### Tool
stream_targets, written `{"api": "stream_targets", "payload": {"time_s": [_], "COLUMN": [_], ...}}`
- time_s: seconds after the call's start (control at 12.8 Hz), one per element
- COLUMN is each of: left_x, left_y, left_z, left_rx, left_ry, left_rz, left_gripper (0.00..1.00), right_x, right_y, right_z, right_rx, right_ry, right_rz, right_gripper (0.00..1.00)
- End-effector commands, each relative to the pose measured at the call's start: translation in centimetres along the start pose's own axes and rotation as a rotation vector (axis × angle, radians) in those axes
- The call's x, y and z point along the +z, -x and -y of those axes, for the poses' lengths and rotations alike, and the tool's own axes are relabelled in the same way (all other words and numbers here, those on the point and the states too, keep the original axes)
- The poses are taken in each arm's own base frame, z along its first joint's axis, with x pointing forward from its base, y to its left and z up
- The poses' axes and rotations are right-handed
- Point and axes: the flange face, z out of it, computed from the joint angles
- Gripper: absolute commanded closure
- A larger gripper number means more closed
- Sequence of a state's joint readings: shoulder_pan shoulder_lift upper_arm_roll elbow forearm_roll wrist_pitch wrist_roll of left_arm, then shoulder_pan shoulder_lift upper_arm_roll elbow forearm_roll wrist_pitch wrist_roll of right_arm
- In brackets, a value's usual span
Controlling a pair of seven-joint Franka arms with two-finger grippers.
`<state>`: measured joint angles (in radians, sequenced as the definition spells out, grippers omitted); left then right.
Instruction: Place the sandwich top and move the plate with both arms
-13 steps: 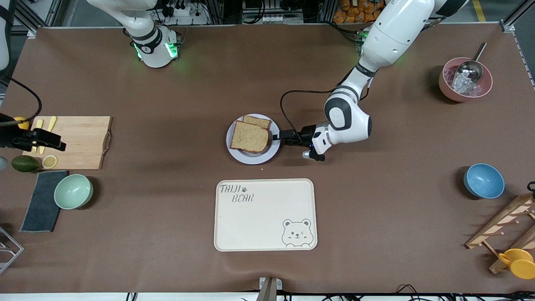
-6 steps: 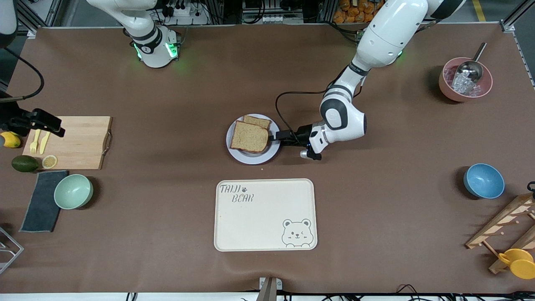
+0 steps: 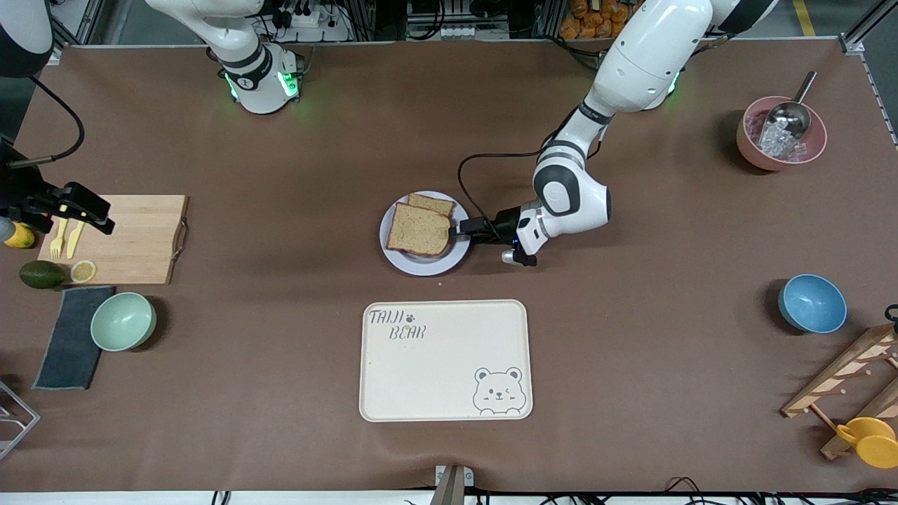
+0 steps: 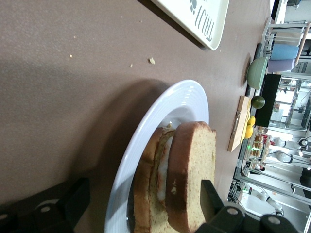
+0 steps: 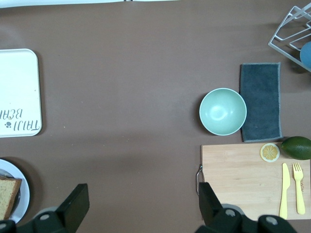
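The left gripper takes the plate by its rim next, to move the sandwich over to the cream bear tray point(image 3: 446, 360).
The plate point(image 3: 423, 264) sits mid-table with the sandwich on it. The sandwich top point(image 3: 419, 229) lies flat on the stack, and the lower slice point(image 3: 432, 204) sticks out from under it. In the left wrist view a white egg layer point(image 4: 164, 167) shows between the sandwich top point(image 4: 200, 158) and the lower slice. My left gripper point(image 3: 461, 229) is open at the plate's rim point(image 4: 160, 121) on the left arm's end, its jaws point(image 4: 143, 201) straddling rim and sandwich edge. My right gripper point(image 3: 84, 208) is open and empty point(image 5: 143, 204), up over the cutting board point(image 3: 133, 238).
The cream bear tray point(image 3: 445, 360) lies nearer the camera than the plate. A green bowl point(image 3: 123, 320), grey cloth point(image 3: 70, 337), avocado point(image 3: 41, 274) and lemon slice point(image 3: 83, 270) are at the right arm's end. A blue bowl point(image 3: 812, 303) and pink ice bowl point(image 3: 780, 133) are at the left arm's end.
My left gripper has slid toward the plate until its jaws reach the rim and sandwich edge. My right gripper has drawn back over the cutting board, farther from the camera in the view.
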<state>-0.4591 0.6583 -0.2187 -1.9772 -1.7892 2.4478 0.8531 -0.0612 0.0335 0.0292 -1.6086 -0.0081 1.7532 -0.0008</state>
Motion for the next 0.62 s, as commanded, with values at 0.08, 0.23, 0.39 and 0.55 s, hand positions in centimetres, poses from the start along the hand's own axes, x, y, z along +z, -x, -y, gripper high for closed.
{"api": "stream_targets", "payload": {"time_s": [0.08, 0.23, 0.39, 0.55], "left_x": [0.1, 0.3, 0.7, 0.8], "left_y": [0.1, 0.4, 1.1, 1.7], "left_z": [0.4, 0.5, 0.7, 1.3], "left_rx": [0.021, 0.045, 0.056, 0.060], "left_ry": [-0.014, -0.037, -0.032, -0.028], "left_rz": [-0.035, -0.056, -0.099, -0.120], "left_gripper": [0.40, 0.72, 0.87, 0.97], "right_x": [-1.4, -1.4, -1.5, -1.7], "right_y": [-0.1, 0.0, -0.1, -0.1], "right_z": [0.1, 0.3, -0.9, -1.0], "right_rx": [0.005, 0.004, 0.020, 0.030], "right_ry": [0.026, 0.030, 0.030, 0.026], "right_rz": [-0.018, -0.014, -0.018, -0.022], "right_gripper": [0.00, 0.00, 0.00, 0.00]}}
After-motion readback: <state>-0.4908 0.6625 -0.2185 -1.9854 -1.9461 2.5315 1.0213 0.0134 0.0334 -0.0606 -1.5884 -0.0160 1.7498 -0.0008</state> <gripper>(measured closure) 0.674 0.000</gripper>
